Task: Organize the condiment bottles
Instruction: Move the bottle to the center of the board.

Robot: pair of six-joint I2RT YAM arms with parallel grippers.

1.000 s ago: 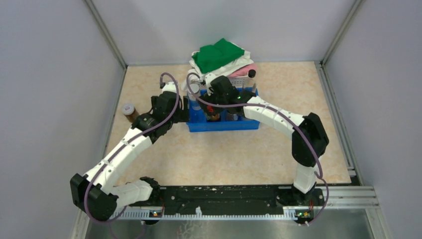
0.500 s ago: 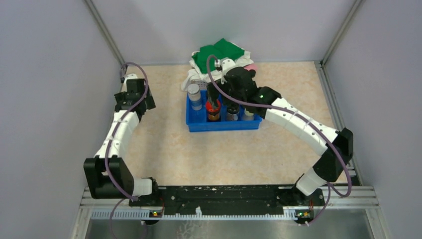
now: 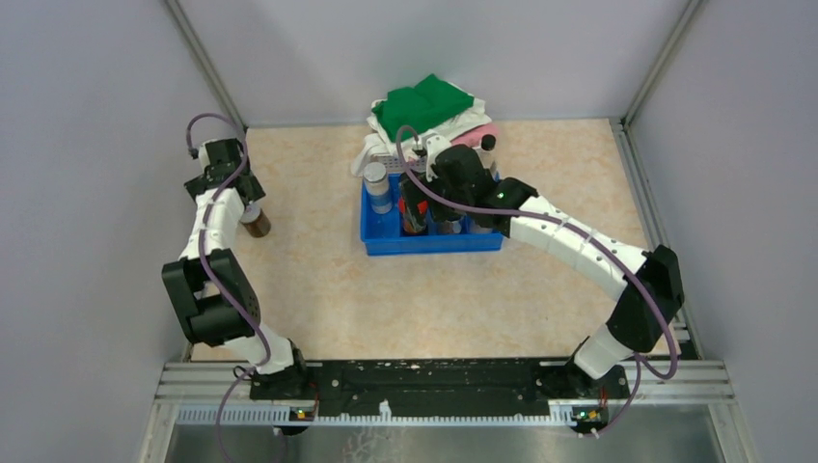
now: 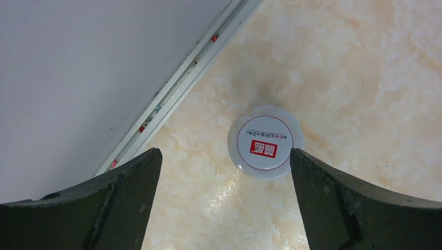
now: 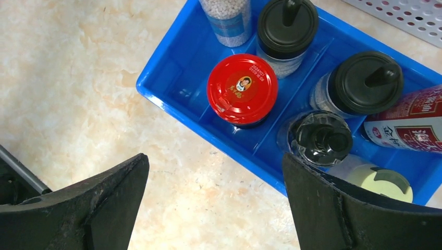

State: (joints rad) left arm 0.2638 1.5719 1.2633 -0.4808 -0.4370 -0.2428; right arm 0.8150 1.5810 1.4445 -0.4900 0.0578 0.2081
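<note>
My left gripper picks up the brown jar by its white cap (image 3: 256, 224) (image 4: 266, 141) from above next, which keeps the jar's base free to stand upright.
A brown jar with a white cap (image 3: 256, 224) stands alone on the table near the left wall. My left gripper (image 3: 246, 193) hovers above it, open and empty; in the left wrist view the cap (image 4: 266, 141) lies just ahead of the gripper (image 4: 224, 152), near the right finger (image 4: 344, 203). Several condiment bottles stand in the blue tray (image 3: 434, 243): a red-capped jar (image 5: 242, 88), two black-capped ones (image 5: 287, 26) (image 5: 367, 83), a dark glossy one (image 5: 320, 138), a cream-capped one (image 5: 380, 182) and a red-labelled bottle (image 5: 412, 125). My right gripper (image 5: 215, 156) is open above the tray's front edge.
A white basket of green, white and pink cloths (image 3: 424, 111) stands right behind the tray. The left wall's metal rail (image 4: 172, 88) runs close to the lone jar. Bare table lies in front of the tray.
My left arm has swung from the tray to the left wall and now hangs over the lone jar. My right gripper has shifted slightly above the tray.
</note>
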